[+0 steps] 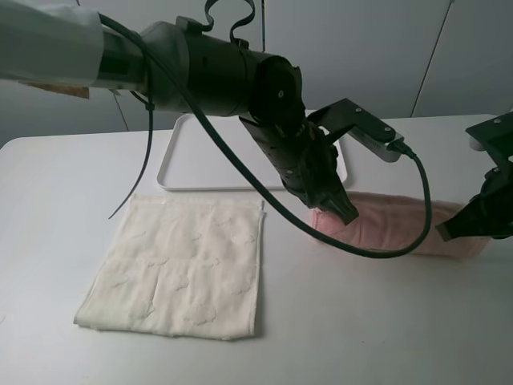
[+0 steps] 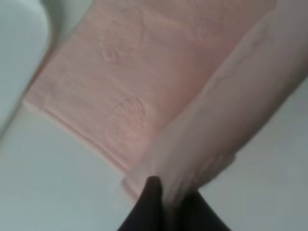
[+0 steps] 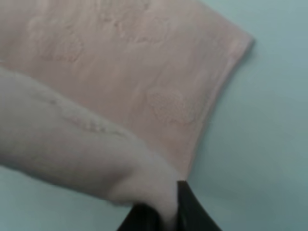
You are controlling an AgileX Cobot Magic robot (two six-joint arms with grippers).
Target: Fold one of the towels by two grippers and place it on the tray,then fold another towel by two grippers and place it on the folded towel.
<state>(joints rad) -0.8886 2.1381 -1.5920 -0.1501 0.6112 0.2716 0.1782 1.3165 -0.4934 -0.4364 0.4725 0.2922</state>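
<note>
The pinched fold [image 2: 168,178] is short of the towel's far edge [image 2: 36,89], so it's too early to let go. My left gripper should carry the lifted edge of the pink towel about 4 cm toward that far edge and about 1 cm down first, then open.
A pink towel [image 1: 401,220] lies on the white table at the right, its near edge lifted and folded over. My left gripper [image 1: 343,210] is shut on its left near corner; the left wrist view shows the pink towel [image 2: 144,86] pinched between the dark fingertips [image 2: 151,192]. My right gripper [image 1: 450,231] is shut on the right near corner; the right wrist view shows the towel [image 3: 120,77] pinched at the fingertips [image 3: 185,202]. A cream towel [image 1: 180,265] lies flat at the front left. The white tray [image 1: 200,160] stands at the back, partly hidden by my left arm.
The left arm's black cable [image 1: 240,172] loops over the tray and the cream towel's far corner. A white wall rises behind the table. The table's far edge runs just behind the tray.
</note>
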